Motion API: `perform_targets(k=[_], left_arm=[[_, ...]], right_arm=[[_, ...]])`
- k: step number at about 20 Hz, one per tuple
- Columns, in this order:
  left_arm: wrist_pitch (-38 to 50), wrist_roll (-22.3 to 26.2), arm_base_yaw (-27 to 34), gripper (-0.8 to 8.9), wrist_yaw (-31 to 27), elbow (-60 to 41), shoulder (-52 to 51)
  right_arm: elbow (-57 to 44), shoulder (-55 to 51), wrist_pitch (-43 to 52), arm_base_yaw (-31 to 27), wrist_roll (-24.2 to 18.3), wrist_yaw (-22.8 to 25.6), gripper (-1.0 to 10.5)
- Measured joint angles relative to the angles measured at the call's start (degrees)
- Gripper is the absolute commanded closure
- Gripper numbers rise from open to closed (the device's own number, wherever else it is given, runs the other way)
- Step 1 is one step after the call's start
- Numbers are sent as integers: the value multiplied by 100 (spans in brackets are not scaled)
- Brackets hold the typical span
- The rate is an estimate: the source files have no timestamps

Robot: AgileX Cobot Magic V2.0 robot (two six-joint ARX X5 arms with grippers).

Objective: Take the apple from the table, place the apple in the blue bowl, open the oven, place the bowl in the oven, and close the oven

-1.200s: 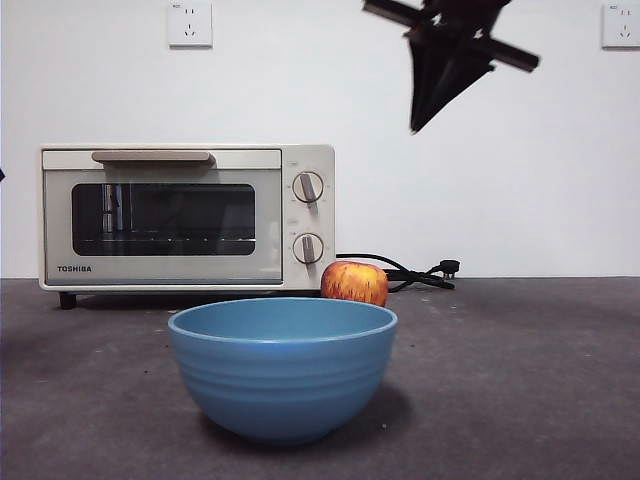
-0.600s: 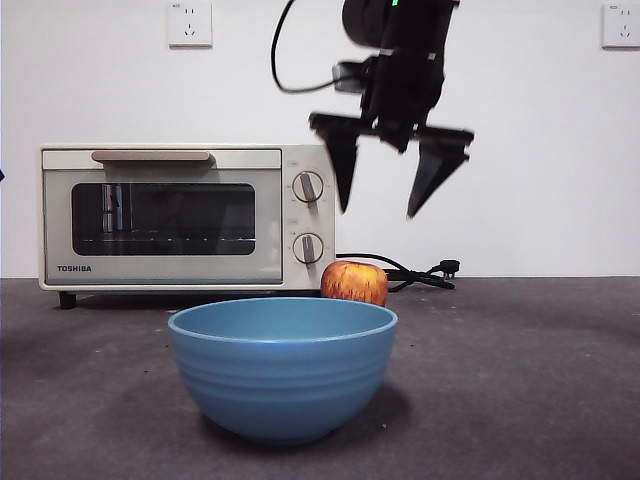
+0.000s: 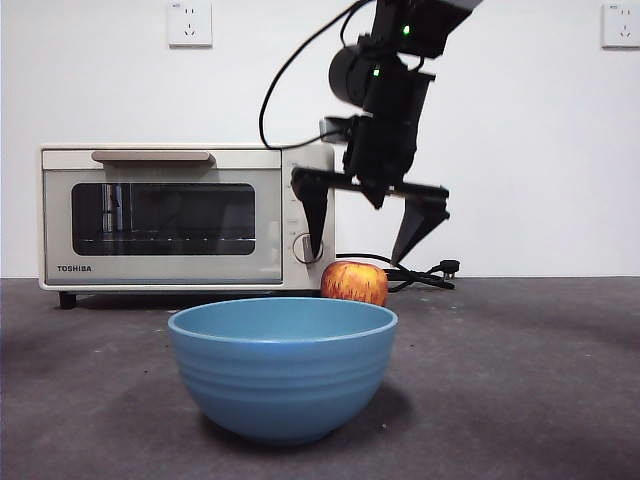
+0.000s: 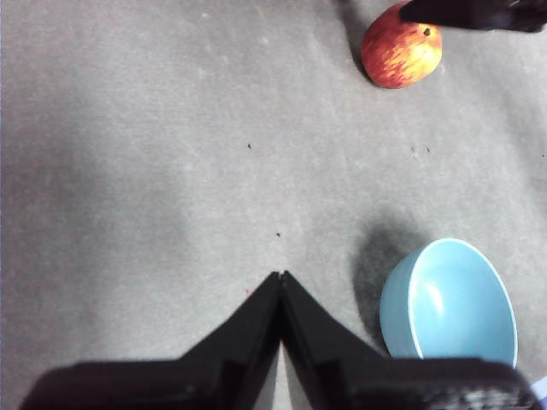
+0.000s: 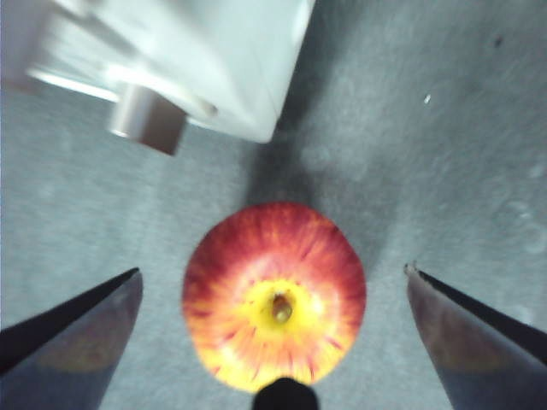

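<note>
The robot's right gripper next needs to grab the apple by its round sides to put the apple (image 3: 354, 282) in the blue bowl (image 3: 282, 366).
The red and yellow apple (image 3: 354, 282) rests on the dark grey table (image 3: 520, 380), just right of the cream oven (image 3: 187, 216) and behind the blue bowl (image 3: 282, 366). My right gripper (image 3: 363, 255) hangs open directly above the apple, one jaw to each side, not touching it. In the right wrist view the apple (image 5: 274, 295) lies centred under my right gripper (image 5: 273, 282). My left gripper (image 4: 282, 278) is shut and holds nothing, high above the table, with the bowl (image 4: 450, 303) and apple (image 4: 401, 47) below it.
The oven door is closed, with its tan handle (image 3: 152, 157) along the top. A black cord (image 3: 415, 273) lies on the table behind the apple. Two wall sockets (image 3: 190, 24) sit high on the white wall.
My right gripper has come down from the upper right and moved left, opening its jaws, until it stands just above the apple. The apple, bowl and oven have not moved.
</note>
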Motion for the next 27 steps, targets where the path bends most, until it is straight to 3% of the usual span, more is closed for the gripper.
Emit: perform_targets(k=[5,6,8,9,13,17,21,27], left_arm=[[0,0,0,817,-2,0,0],[-2,0,0,817,0,0,2],[-7,0,0,817,-4,0,9],[-7,0,0,817,-7,0,9],[-52,20,0,817,-15,0,9],[-223,155,0,817,-20,0,9],[-260,192,0,817,-20,0,9],[-439,192,0,817,-20,0,9]], right_arm=[[0,426,50,0,20,-131,301],[0,466,72,2,35,-144,406],[0,481,74,0,59,-166,871],[0,481,85,2,79,-166,945],[15,476,9,17,79,-155,954],[9,-68,-719,229,-146,-57,949],[48,-1086,-1537,896,-522,79,948],[-39,-1390,-2129,1864,-769,203,948]])
